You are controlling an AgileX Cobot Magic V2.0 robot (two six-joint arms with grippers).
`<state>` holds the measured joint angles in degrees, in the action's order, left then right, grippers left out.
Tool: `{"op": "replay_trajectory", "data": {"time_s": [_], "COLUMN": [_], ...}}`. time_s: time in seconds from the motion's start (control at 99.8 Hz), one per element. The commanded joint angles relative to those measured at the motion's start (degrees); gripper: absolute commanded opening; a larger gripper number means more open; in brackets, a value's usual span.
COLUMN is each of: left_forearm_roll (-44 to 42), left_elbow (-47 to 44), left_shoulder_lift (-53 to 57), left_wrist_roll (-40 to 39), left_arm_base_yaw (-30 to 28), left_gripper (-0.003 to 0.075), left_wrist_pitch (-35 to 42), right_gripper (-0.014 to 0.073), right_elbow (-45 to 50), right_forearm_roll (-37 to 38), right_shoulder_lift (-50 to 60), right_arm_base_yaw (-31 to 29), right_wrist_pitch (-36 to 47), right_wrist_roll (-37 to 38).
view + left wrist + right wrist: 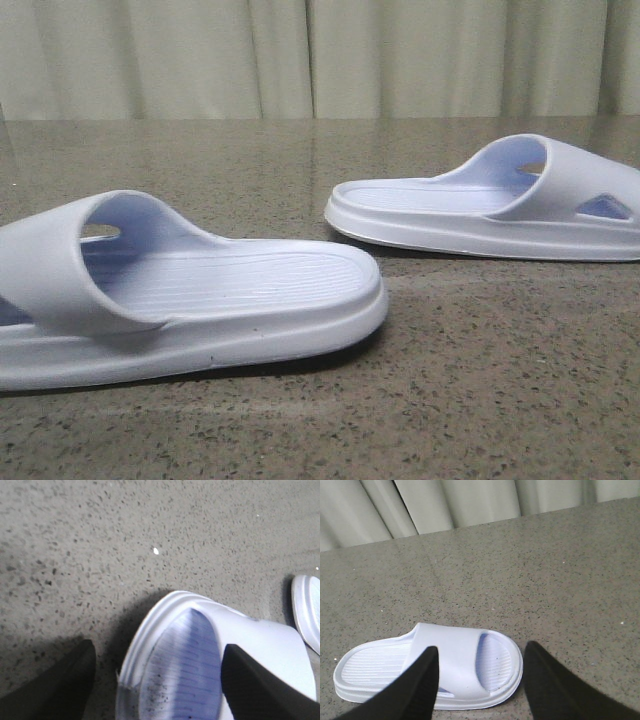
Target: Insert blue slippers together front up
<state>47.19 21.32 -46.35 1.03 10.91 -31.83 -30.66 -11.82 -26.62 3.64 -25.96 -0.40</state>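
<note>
My left gripper closes on the slipper sole's toe rim (pixel 141 644) beside the slipper's strap (pixel 265 640) now. In the left wrist view my fingers reach down around the sole's toe rim.
Two pale blue-white slippers lie sole down on the speckled stone table. In the front view one slipper (pixel 200 290) is near left, with its strap on the left and its heel pointing right. The other slipper (pixel 480 200) is farther right, with its strap on the right. Neither gripper shows in that view. My left gripper (pixel 157 647) is open, and its fingers straddle the toe end of the left slipper (pixel 185 665) from just above. My right gripper (pixel 481 647) is open above the strap and toe end of the right slipper (pixel 450 665). Neither gripper touches a slipper.
The grey speckled table (pixel 480 380) stretches all round the slippers. A pale curtain (pixel 320 50) hangs behind its far edge. An edge of the second slipper (pixel 307 610) shows in the left wrist view.
</note>
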Motion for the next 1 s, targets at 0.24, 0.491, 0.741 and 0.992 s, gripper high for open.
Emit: {"op": "replay_trajectory", "data": {"time_s": [0.24, 0.491, 0.741, 0.992], "left_forearm_roll": [5.0, 6.0, 6.1, 11.1], "left_elbow": [1.1, 1.1, 1.1, 1.1], "left_shoulder_lift": [-0.5, -0.5, -0.5, -0.4], "left_wrist_roll": [0.6, 0.6, 0.6, 1.5], "left_arm_base_yaw": [0.5, 0.5, 0.5, 0.5], "left_gripper": [0.0379, 0.0178, 0.0032, 0.0016], "left_wrist_pitch": [-0.5, -0.7, 0.3, 2.1], "right_gripper": [0.0325, 0.0325, 0.0325, 0.0325], "right_elbow": [-2.1, -2.1, -2.1, -2.1], "right_forearm_roll": [-0.3, -0.4, -0.6, -0.6], "right_shoulder_lift": [-0.8, -0.8, -0.8, -0.8], "right_arm_base_yaw": [0.0, 0.0, 0.0, 0.0], "right_wrist_pitch": [4.1, 4.1, 4.1, 4.1], "right_wrist_roll": [0.1, 0.1, 0.1, 0.1]}}
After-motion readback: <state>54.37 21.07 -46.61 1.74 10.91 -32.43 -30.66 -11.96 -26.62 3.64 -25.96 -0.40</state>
